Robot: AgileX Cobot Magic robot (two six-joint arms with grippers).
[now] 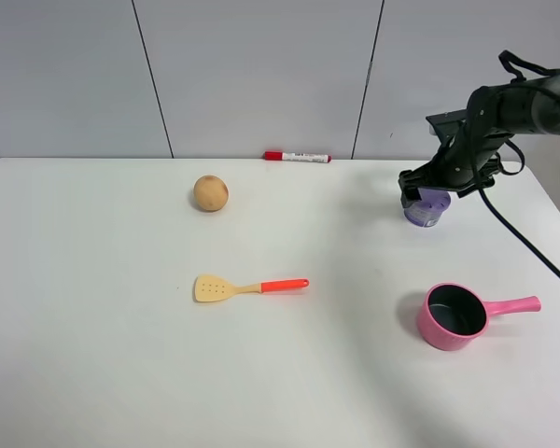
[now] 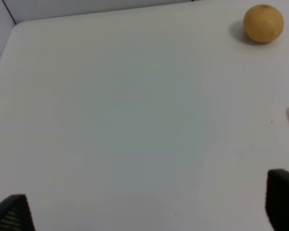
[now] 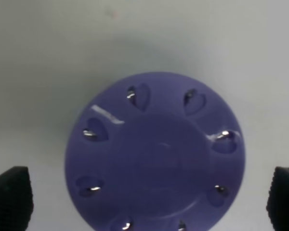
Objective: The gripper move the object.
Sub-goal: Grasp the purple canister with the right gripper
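Note:
My right gripper's fingers end near the lid (image 1: 436, 199), above the purple container's lower side (image 1: 423, 220), so it is too early to close before the gripper lowers.
The object, a small squat purple container (image 1: 427, 209), stands on the white table at the back right. In the right wrist view its lid (image 3: 156, 154), ringed with small heart-shaped dents, fills the middle. My right gripper (image 1: 435, 184) hangs directly over it, open, with one dark fingertip (image 3: 9, 198) on each side of the container, apart from it. My left gripper (image 2: 147, 207) is open and empty over bare table; only its two fingertips show in the left wrist view, and it is out of the exterior view.
A tan ball (image 1: 210, 193) lies at the back left and also shows in the left wrist view (image 2: 263, 23). A yellow spatula with a red handle (image 1: 247, 287) lies mid-table. A red marker (image 1: 298, 157) lies by the back wall. A pink pot (image 1: 457, 315) stands in front of the container.

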